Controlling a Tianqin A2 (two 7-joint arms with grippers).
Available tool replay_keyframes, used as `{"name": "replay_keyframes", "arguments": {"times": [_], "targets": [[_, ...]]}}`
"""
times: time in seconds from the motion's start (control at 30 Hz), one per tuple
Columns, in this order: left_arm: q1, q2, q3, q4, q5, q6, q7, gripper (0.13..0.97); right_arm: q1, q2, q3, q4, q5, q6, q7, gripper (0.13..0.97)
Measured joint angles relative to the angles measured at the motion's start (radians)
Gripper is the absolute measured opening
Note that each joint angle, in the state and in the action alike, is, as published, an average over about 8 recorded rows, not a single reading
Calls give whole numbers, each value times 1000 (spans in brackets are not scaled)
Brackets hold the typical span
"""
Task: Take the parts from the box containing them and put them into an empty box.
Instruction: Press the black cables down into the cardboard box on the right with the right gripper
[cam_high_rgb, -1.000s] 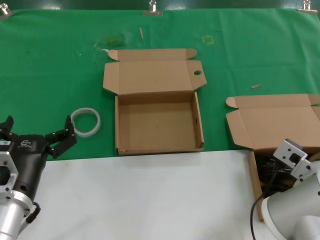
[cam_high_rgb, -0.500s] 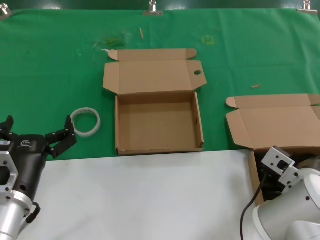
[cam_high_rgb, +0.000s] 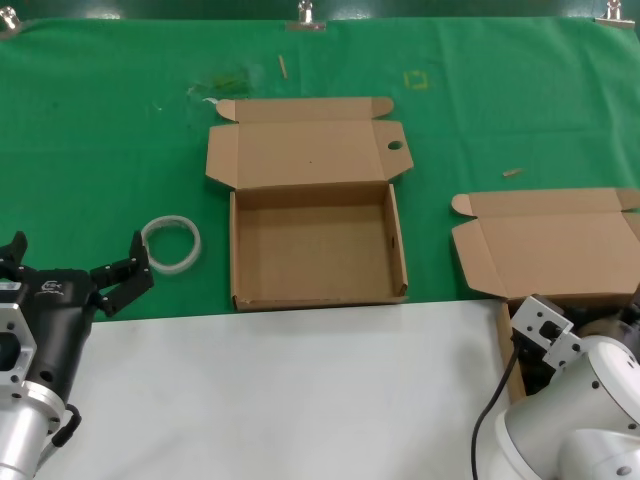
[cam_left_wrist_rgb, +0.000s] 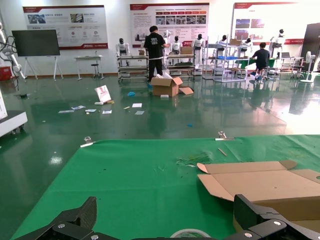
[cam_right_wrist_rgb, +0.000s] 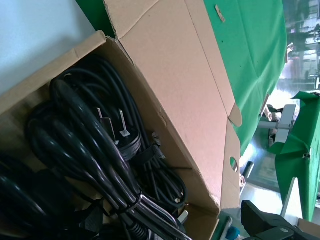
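The right gripper should next move the black coiled power cable into the empty box, grabbing the cable by its tied middle (cam_right_wrist_rgb: 134, 204).
The black power cables (cam_right_wrist_rgb: 90, 145) lie coiled in the box containing them (cam_right_wrist_rgb: 175, 100), one plug with bare prongs on top. In the head view this box's lid (cam_high_rgb: 550, 245), which has a round hole, stands open at the right, and my right arm (cam_high_rgb: 545, 335) hides its tray. My right gripper (cam_right_wrist_rgb: 167, 212) is open low over the cables, one finger at each side, holding nothing. The empty box (cam_high_rgb: 315, 250), with a round hole in its lid, sits open at the middle. My left gripper (cam_high_rgb: 78, 255) is open and empty at the left, and shows in its own wrist view (cam_left_wrist_rgb: 167, 225).
A white translucent ring (cam_high_rgb: 172, 243) lies on the green cloth between my left gripper and the empty box; it also shows in the left wrist view (cam_left_wrist_rgb: 192, 233). A white sheet (cam_high_rgb: 290, 390) covers the table's near part. Small scraps lie on the far cloth.
My right arm has moved left and nearer the table's front over the cable box, covering more of its tray. The left arm and both boxes have not moved.
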Motion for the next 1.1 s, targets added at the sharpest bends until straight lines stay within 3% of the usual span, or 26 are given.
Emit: {"name": "replay_keyframes", "arguments": {"times": [0.3,0.6,0.9,1.1], "targets": [[0,0,0,0,0,0,0,966,22,7,-18,-36,22,-20,14,937],[0,0,0,0,0,0,0,966,23,18,-40,-27,49,-21,24,841],[0,0,0,0,0,0,0,966,4,23,-64,6,62,-5,40,681],[0,0,0,0,0,0,0,966,-17,25,-86,37,67,9,57,517]]}}
